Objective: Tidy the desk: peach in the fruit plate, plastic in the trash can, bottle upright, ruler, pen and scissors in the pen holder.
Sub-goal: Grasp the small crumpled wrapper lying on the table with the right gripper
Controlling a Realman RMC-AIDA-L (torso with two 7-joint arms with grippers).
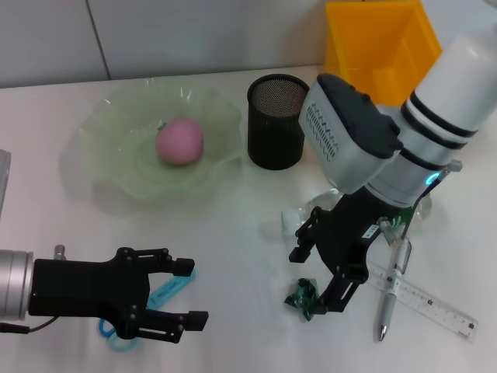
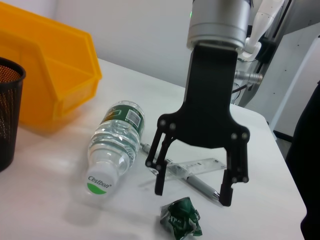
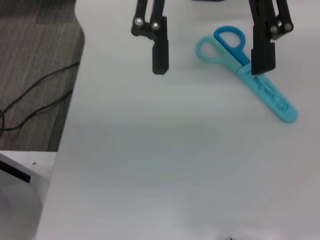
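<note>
My right gripper would miss if it closed now, as its fingers are above and off the green plastic's middle (image 1: 301,295). I should lower it about 3 cm first, then close on the plastic.
A pink peach (image 1: 179,141) lies in the green glass fruit plate (image 1: 109,175). My right gripper (image 1: 308,280) hangs open just above the crumpled green plastic (image 1: 301,296), which also shows in the left wrist view as plastic (image 2: 181,220) below the right gripper (image 2: 192,195). A clear bottle (image 2: 114,145) lies on its side beside it. The ruler (image 1: 431,301) and pen (image 1: 388,305) lie together at the right. My left gripper (image 1: 194,292) is open over the blue scissors (image 1: 165,292); the right wrist view shows the scissors (image 3: 260,87) under it. The black mesh pen holder (image 1: 277,120) stands upright.
A yellow bin (image 1: 380,43) stands at the back right, behind the pen holder. The white table's edge (image 3: 75,100) drops off to dark carpet with a cable on it. A grey object (image 1: 3,175) pokes in at the far left.
</note>
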